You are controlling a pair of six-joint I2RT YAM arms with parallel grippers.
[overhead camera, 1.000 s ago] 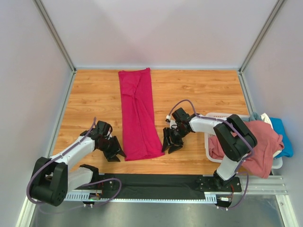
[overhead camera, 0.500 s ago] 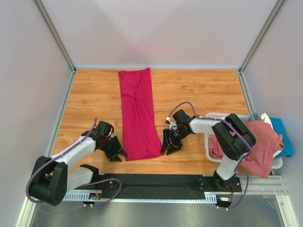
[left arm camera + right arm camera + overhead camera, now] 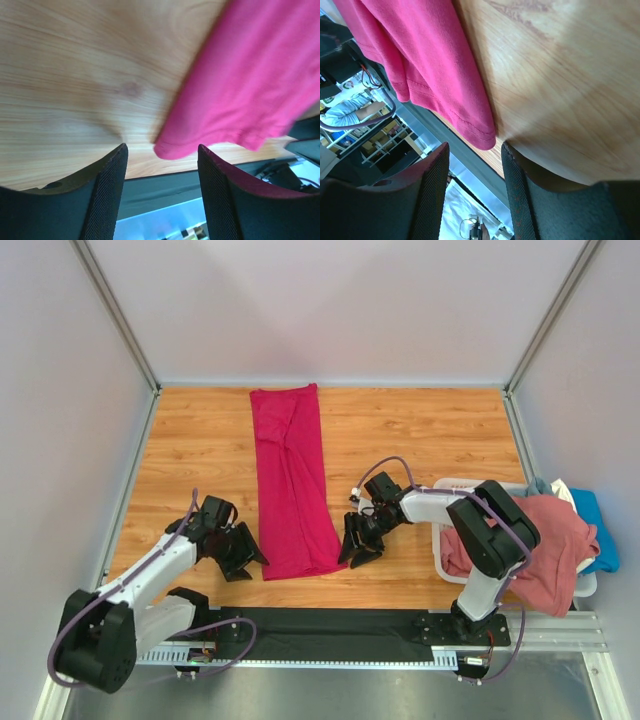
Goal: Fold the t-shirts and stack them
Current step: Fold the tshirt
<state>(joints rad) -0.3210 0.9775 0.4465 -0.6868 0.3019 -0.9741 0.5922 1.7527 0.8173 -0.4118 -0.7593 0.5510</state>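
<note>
I should grab the magenta-red t-shirt's near corner [image 3: 267, 575] [image 3: 167, 148] next with my left gripper, opposite my right gripper's corner, to fold that end of the t-shirt over the rest.
A magenta-red t-shirt [image 3: 291, 475] lies folded into a long narrow strip down the middle of the wooden table [image 3: 200, 440]. My left gripper [image 3: 247, 562] is open at the strip's near left corner [image 3: 172, 148], low over the table. My right gripper [image 3: 352, 548] is open at the near right corner [image 3: 482, 137], also low. Neither holds the cloth. A dusty pink shirt [image 3: 545, 550] hangs over the basket at the right, with blue cloth [image 3: 597, 530] and whitish cloth [image 3: 555, 488] behind it.
A white lattice basket [image 3: 452, 485] stands at the right edge of the table. White walls close in the back and both sides. The black arm mount [image 3: 320, 625] runs along the near edge.
My left gripper has shifted slightly right and away from me toward the strip's near left corner. My right gripper has edged left toward the near right corner. The shirt has not moved.
</note>
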